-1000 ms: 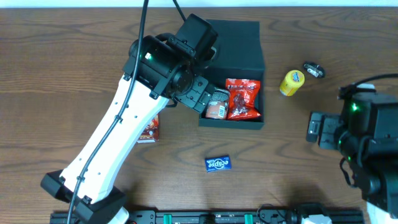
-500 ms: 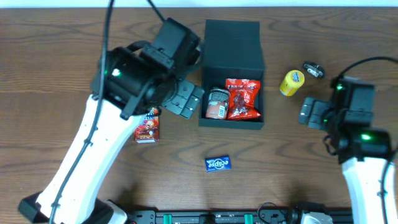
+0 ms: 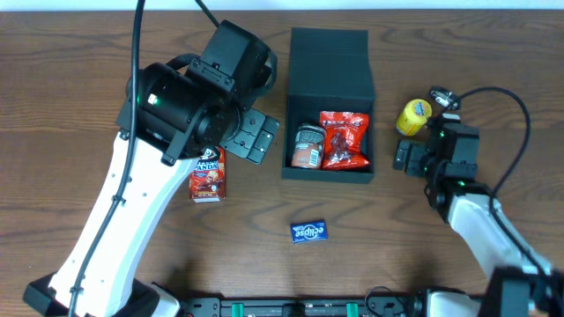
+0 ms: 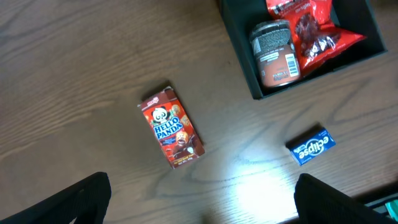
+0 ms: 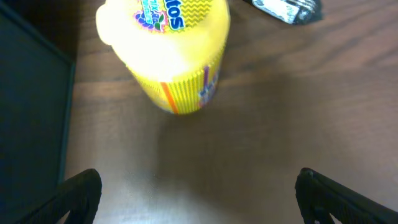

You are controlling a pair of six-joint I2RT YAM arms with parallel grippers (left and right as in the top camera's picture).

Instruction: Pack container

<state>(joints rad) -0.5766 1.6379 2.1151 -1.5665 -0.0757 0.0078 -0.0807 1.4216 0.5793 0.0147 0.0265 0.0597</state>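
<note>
The yellow cup has to go into the container (image 3: pixel 328 173) with its base free, so the robot's right gripper next needs to grab it across its round sides at the lid end (image 3: pixel 416 113).
The dark container (image 3: pixel 328 173) stands open at mid-table, its flap lid lying back. Inside lie a brown jar (image 3: pixel 307 145) and a red snack bag (image 3: pixel 345 139). My left gripper (image 3: pixel 251 139) hovers open just left of the container, above the Hello Panda box (image 3: pixel 209 173); in the left wrist view that box (image 4: pixel 172 127) is ahead of the empty gripper (image 4: pixel 202 205). My right gripper (image 3: pixel 404 158) is open right of the container, just short of a yellow cup (image 3: pixel 412 116). The right wrist view shows the cup (image 5: pixel 165 46) ahead of the gripper (image 5: pixel 199 199).
A blue Eclipse gum pack (image 3: pixel 309 231) lies in front of the container, also seen from the left wrist (image 4: pixel 311 145). A small dark wrapped item (image 3: pixel 444 98) lies behind the yellow cup. The container's wall (image 5: pixel 31 93) rises at the left of the right wrist view.
The left arm has pulled left, off the container's edge and over the Hello Panda box. The right arm has swung in from the right edge toward the yellow cup. Both grippers stayed open.
</note>
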